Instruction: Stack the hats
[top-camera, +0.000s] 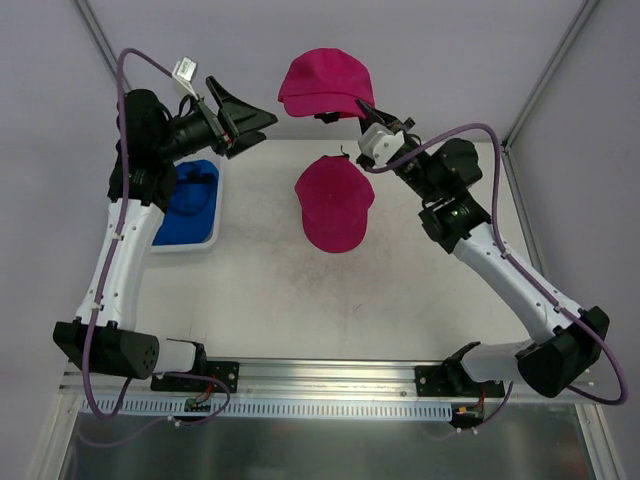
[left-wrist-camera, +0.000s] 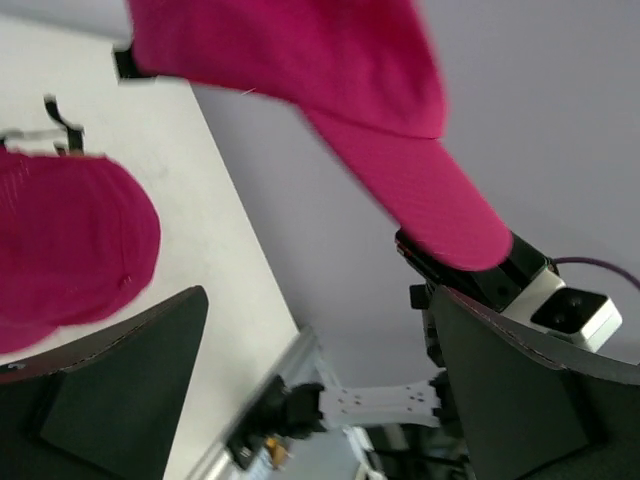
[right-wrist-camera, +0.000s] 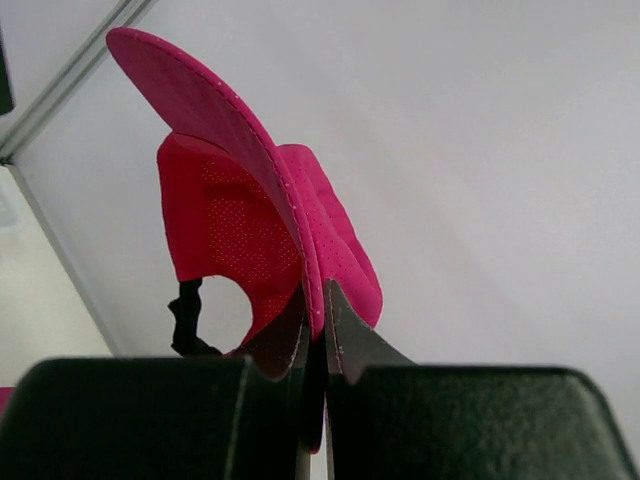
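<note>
The held hat needs to be stacked over the other hat. My left gripper should next grab the held hat by its brim (left-wrist-camera: 436, 214) opposite my right gripper, which leaves the hat's opening free.
A magenta hat (top-camera: 333, 203) lies on the table at centre; it also shows in the left wrist view (left-wrist-camera: 60, 240). My right gripper (top-camera: 366, 113) is shut on the brim of a second magenta hat (top-camera: 322, 83) and holds it in the air beyond the table's far edge; that hat shows in the right wrist view (right-wrist-camera: 262, 230) and in the left wrist view (left-wrist-camera: 330, 90). A blue hat (top-camera: 192, 200) lies in the white basket (top-camera: 214, 238) at left. My left gripper (top-camera: 243, 117) is open and empty, raised to the left of the held hat.
The white basket sits at the table's left side under my left arm. Metal frame posts (top-camera: 545, 85) rise at the far corners. A slotted rail (top-camera: 330, 378) runs along the near edge between the arm bases.
</note>
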